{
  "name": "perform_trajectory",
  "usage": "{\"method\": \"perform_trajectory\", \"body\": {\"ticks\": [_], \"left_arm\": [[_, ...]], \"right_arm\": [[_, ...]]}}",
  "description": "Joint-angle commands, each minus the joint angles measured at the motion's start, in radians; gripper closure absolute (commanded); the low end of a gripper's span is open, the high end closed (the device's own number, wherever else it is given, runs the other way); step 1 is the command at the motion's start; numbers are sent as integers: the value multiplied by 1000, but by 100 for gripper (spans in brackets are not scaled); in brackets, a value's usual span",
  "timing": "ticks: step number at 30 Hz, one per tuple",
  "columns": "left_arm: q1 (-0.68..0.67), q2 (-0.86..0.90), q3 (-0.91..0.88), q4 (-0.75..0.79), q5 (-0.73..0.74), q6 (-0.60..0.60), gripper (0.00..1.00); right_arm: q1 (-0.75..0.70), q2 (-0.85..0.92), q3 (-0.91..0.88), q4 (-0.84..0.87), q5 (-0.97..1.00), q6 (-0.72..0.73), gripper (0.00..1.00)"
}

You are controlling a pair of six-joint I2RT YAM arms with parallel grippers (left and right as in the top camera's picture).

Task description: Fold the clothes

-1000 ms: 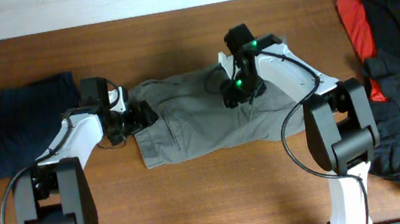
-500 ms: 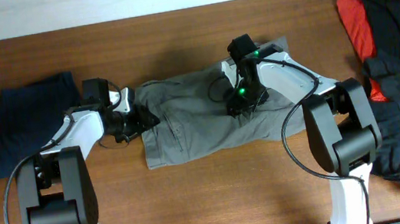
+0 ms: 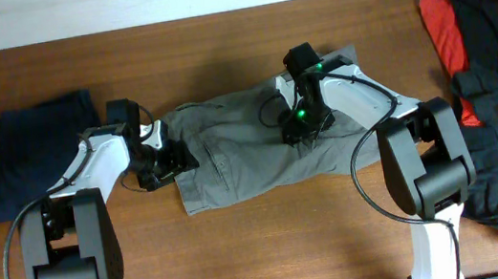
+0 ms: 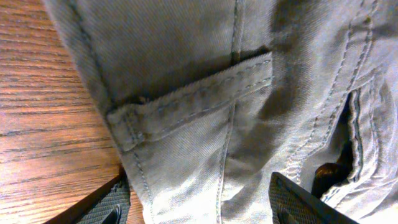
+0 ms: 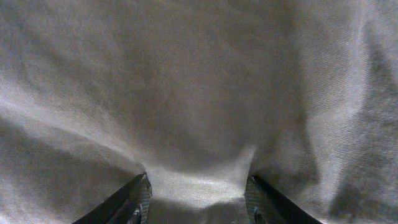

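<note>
My left gripper grips the grey-khaki shorts [image 3: 241, 155] by the waistband edge near the belt loop [image 3: 176, 159] next, to fold that end of the shorts over.
The grey-khaki shorts [image 3: 241, 155] lie spread across the middle of the wooden table [image 3: 273, 252]. My left gripper [image 3: 172, 159] is at their left edge. In the left wrist view its open jaws [image 4: 199, 205] straddle the waistband edge below a belt loop of the shorts [image 4: 205, 124], one finger over bare wood. My right gripper [image 3: 296, 133] is down on the upper middle of the shorts. In the right wrist view its jaws [image 5: 198, 199] are apart and pressed into the cloth [image 5: 199, 93], with a fold bulging between the fingers.
A smaller dark navy-blue garment [image 3: 34, 153] lies folded at the far left. A pile of black and red garments [image 3: 494, 98] covers the right edge of the table.
My left gripper has shifted a little down along the shorts' left edge, and that edge has moved slightly with it. The right gripper dropped slightly a second ago and has held still since.
</note>
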Motion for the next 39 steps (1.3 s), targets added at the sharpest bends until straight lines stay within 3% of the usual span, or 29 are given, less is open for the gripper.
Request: {"method": "perform_trajectory", "body": {"ticks": [1, 6, 8, 12, 14, 17, 26, 34, 39], "left_arm": [[-3, 77, -84, 14, -98, -13, 27], [-37, 77, -149, 156, -33, -13, 28], [-48, 77, -160, 172, -27, -13, 36], [-56, 77, -161, 177, -27, -3, 66], [-52, 77, -161, 176, -28, -1, 99], [-21, 75, -155, 152, -36, -1, 99], [139, -27, -75, -53, -111, 51, 100], [213, -183, 62, -279, -110, 110, 100], [213, -265, 132, -355, -110, 151, 100]], "right_arm": [[-1, 18, -38, -7, 10, 9, 46], [-1, 18, -38, -8, 9, 9, 46], [-1, 18, -38, -8, 9, 9, 46], [-1, 18, -38, -8, 9, 9, 46], [-1, 18, -38, -8, 9, 8, 46], [-1, 16, -32, -9, 10, 9, 54], [-2, -40, 135, -132, 5, 9, 54], [14, -42, 211, -254, -277, 9, 54], [95, -42, 208, -256, -317, 8, 55]]}}
